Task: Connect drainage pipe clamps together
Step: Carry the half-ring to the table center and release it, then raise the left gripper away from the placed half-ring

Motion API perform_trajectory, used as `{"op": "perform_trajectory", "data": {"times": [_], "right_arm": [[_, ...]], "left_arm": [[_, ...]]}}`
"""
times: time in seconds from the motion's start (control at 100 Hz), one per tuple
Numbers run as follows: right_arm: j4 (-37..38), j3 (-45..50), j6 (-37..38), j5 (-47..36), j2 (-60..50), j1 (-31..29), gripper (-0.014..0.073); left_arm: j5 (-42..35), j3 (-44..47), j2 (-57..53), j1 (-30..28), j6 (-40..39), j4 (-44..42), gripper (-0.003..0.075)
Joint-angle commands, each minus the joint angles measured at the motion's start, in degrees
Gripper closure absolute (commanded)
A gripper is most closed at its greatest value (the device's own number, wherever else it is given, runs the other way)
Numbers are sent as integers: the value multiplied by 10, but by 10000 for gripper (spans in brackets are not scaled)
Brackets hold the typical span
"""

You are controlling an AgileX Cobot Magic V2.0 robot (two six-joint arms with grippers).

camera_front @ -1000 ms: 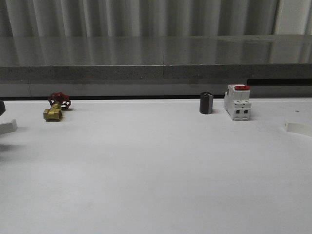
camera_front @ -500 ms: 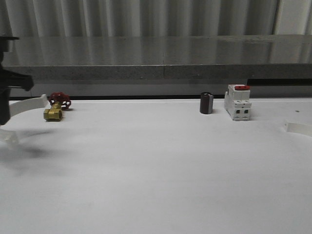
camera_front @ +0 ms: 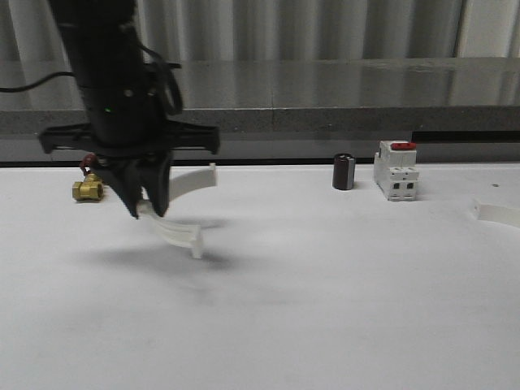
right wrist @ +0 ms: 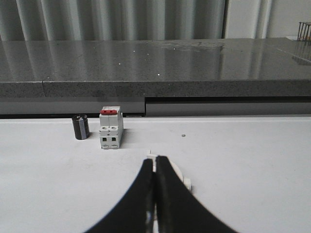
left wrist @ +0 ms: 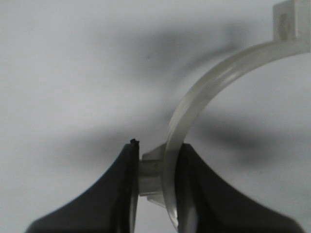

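The clamp's lower end tab (camera_front: pixel 197 246) hangs tilted above the white table, over its shadow, so my left gripper should stay closed on the clamp until it is about 6 cm further toward the table's center and about 4 cm lower.
My left gripper (camera_front: pixel 149 205) is shut on one white drainage pipe clamp (camera_front: pixel 175 231) and holds it just above the table, left of centre. In the left wrist view the fingers (left wrist: pixel 158 180) pinch the band at its side lug. From there the half-ring (left wrist: pixel 204 97) arcs away to a flat end tab. The other drainage pipe clamp (camera_front: pixel 497 213) lies flat on the table at the far right. In the right wrist view it (right wrist: pixel 178 174) sits well beyond my right gripper (right wrist: pixel 155 160), partly hidden by it. That gripper is shut with nothing in it.
A brass valve (camera_front: pixel 85 190) with a red handle stands at the back left, partly behind the left arm. A black cylinder (camera_front: pixel 344 171) and a white breaker (camera_front: pixel 396 171) with a red top stand at the back right. A grey ledge (camera_front: pixel 325 120) borders the table's far edge.
The left arm has swung in from the left edge, carrying its clamp up and to the right. The clamp at the far right has not moved.
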State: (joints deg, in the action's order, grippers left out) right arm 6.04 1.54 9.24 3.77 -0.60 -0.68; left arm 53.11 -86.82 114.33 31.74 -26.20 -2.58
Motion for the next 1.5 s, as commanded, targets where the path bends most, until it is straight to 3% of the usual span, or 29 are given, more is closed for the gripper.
{"op": "perform_trajectory", "data": {"times": [0.0,0.45,0.55,0.72,0.8,0.97,1.04,1.35,1.49], "right_arm": [[0,-9,-3,-47,-8,-1,660],[0,-9,-3,-47,-8,-1,660],[0,-9,-3,-47,-8,-1,660],[0,-9,-3,-47,-8,-1,660],[0,-9,-3,-47,-8,-1,660],[0,-9,-3,-47,-8,-1,660],[0,-9,-3,-47,-8,-1,660],[0,-9,-3,-47,-8,-1,660],[0,-9,-3,-47,-8,-1,660]], "left_arm": [[1,-47,-6,29,-29,0,722],[2,-92,58,70,-79,-2,710],[3,-92,57,70,-76,0,602],[6,-92,43,63,-76,3,309],[6,-92,29,59,-76,-2,267],[10,-92,-15,56,-74,-49,295],[17,-92,-36,56,-10,-49,335],[8,-72,-151,-7,146,-13,727],[-10,-29,-215,-61,193,5,740]]}}
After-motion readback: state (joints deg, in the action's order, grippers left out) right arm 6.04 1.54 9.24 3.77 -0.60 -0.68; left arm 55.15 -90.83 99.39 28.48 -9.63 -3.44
